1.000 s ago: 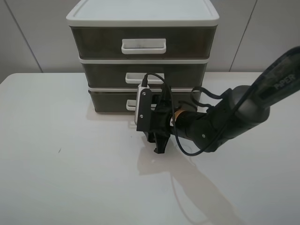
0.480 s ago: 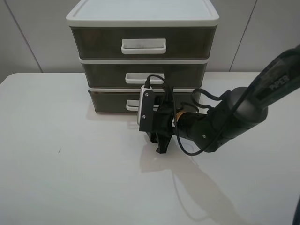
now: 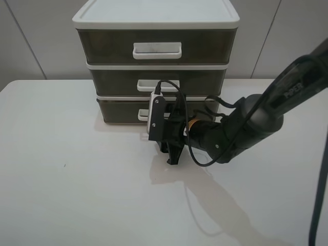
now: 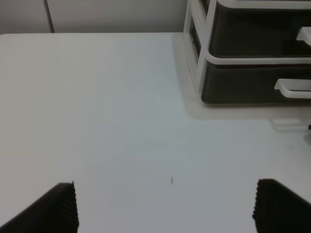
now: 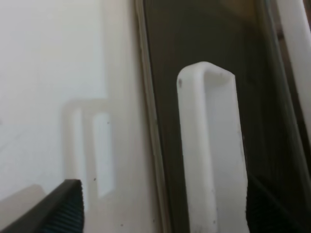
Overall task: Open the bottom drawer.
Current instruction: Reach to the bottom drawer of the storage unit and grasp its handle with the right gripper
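Observation:
My right gripper's fingers are on either side of the handle on the bottom drawer front. My right gripper needs to close on the white handle (image 3: 143,114) (image 5: 209,145) now, as that would hold it.
The bottom drawer (image 3: 120,110) is the lowest smoky-brown tier of the white-framed unit, and it sits shut. Its small white loop handle (image 3: 143,114) is partly hidden behind my right wrist. My right gripper (image 3: 163,134) is rolled on its side right in front of that handle. In the right wrist view the handle (image 5: 209,145) fills the picture against the dark drawer front (image 5: 165,73). The right gripper (image 5: 165,213) is open, with one finger on each side of the handle and not touching it. My left gripper (image 4: 170,213) is open and empty over bare table, far from the drawer (image 4: 252,87).
The middle drawer (image 3: 118,81) and the taller top drawer (image 3: 102,46) sit shut above, each with a white handle. The unit stands at the back of the white table (image 3: 77,179). The right arm's cable (image 3: 177,87) loops in front of the middle drawer.
My right gripper has shifted slightly to the left, closer to the bottom drawer's handle. The drawer has not moved.

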Controlling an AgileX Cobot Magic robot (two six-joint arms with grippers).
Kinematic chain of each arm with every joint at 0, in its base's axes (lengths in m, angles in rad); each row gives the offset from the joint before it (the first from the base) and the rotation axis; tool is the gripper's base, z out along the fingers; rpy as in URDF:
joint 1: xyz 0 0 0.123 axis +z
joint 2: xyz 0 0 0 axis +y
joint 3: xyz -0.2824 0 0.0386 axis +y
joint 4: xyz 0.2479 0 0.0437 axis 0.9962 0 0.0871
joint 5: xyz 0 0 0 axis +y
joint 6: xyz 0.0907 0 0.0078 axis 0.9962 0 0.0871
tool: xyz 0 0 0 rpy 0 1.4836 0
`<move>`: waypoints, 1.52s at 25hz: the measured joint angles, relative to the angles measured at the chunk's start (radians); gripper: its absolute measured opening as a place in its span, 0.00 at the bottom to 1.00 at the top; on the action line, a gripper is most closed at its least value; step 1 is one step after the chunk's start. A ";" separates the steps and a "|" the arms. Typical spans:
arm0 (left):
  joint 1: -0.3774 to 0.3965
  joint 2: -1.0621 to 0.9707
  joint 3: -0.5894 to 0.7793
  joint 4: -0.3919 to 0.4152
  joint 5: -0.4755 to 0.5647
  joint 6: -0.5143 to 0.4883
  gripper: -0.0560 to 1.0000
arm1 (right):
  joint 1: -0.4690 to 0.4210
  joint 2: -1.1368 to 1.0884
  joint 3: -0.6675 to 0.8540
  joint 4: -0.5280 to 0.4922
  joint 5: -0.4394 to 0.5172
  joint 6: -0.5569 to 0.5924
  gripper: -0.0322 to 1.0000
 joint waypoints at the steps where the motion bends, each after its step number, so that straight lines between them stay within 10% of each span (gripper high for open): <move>1: 0.000 0.000 0.000 0.000 0.000 0.000 0.76 | 0.000 0.001 -0.001 0.000 0.000 0.000 0.69; 17: 0.000 0.000 0.000 0.000 0.000 0.000 0.76 | 0.000 0.014 -0.005 0.000 0.008 0.000 0.68; 28: 0.000 0.000 0.000 0.000 0.000 0.000 0.76 | -0.003 0.013 -0.009 0.015 -0.032 -0.007 0.14; 38: 0.000 0.000 0.000 0.000 0.000 0.000 0.76 | 0.003 -0.011 0.003 0.029 -0.001 -0.015 0.14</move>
